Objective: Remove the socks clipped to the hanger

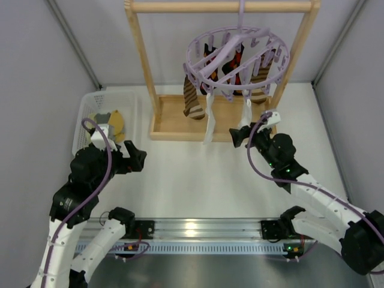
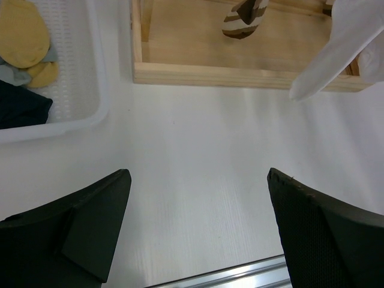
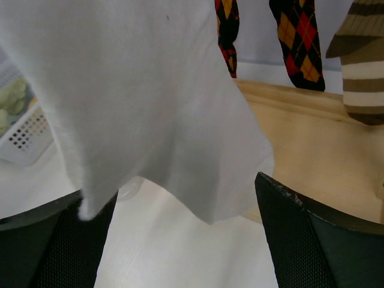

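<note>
The white sock's clip should stay free for removing the sock from the hanger, so my right gripper will next grab the sock by its dangling lower edge [image 1: 244,125].
The lavender hanger [image 1: 237,57] hangs by its hook from the wooden rack's top bar. Clipped to it are brown striped socks [image 1: 193,102], black argyle socks [image 1: 235,69] and white socks [image 1: 210,123]. My right gripper [image 1: 239,137] is open just below a hanging white sock [image 3: 138,90], whose lower edge dangles between its fingers [image 3: 300,234] in the right wrist view; argyle socks [image 3: 298,42] and a striped sock [image 3: 363,78] hang behind. My left gripper [image 1: 137,157] is open and empty over the table, left of the rack; its view shows a white sock [image 2: 339,48] and a striped toe [image 2: 243,21].
The light wooden rack [image 1: 180,123] stands at the back centre on a tray-like base [image 2: 240,75]. A white perforated basket [image 1: 90,111] at the left holds yellow, grey and dark cloth pieces [image 2: 24,36]. A metal rail [image 1: 198,231] runs along the near edge.
</note>
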